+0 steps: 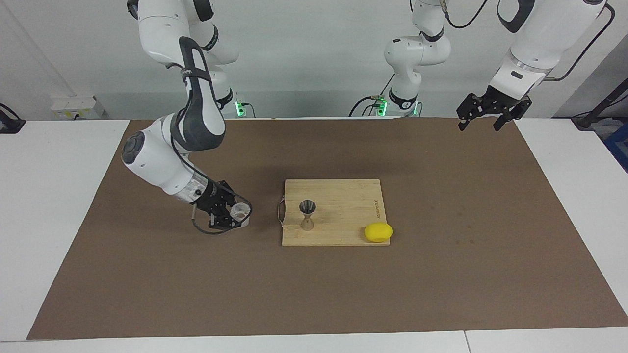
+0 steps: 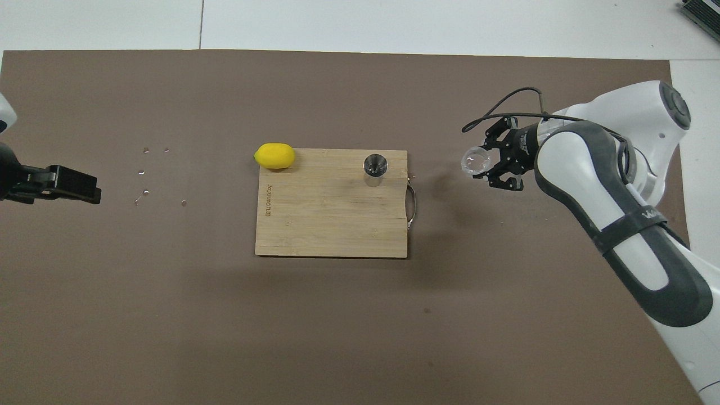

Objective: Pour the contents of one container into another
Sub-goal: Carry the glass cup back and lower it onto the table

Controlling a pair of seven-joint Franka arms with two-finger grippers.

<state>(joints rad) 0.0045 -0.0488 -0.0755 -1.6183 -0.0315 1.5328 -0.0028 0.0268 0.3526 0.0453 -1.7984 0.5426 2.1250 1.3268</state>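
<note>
The clear tumbler hangs tilted above the brown mat and would drop and tip if I opened now, so my right gripper needs to keep holding it. I should first move it about 12 cm away from the cutting board and lower it about 7 cm, then let go.
The clear tumbler is held tilted, low over the brown mat, beside the cutting board toward the right arm's end of the table. My right gripper is shut on it from the side. The tumbler does not touch the mat. The metal jigger stands upright on the wooden cutting board, at the corner nearest the tumbler, with nothing touching it. My left gripper waits open and empty in the air over the mat's edge at the left arm's end.
A yellow lemon lies at the board's corner toward the left arm's end, away from the robots. A metal handle sticks out of the board's edge. Small glinting specks dot the mat near my left gripper.
</note>
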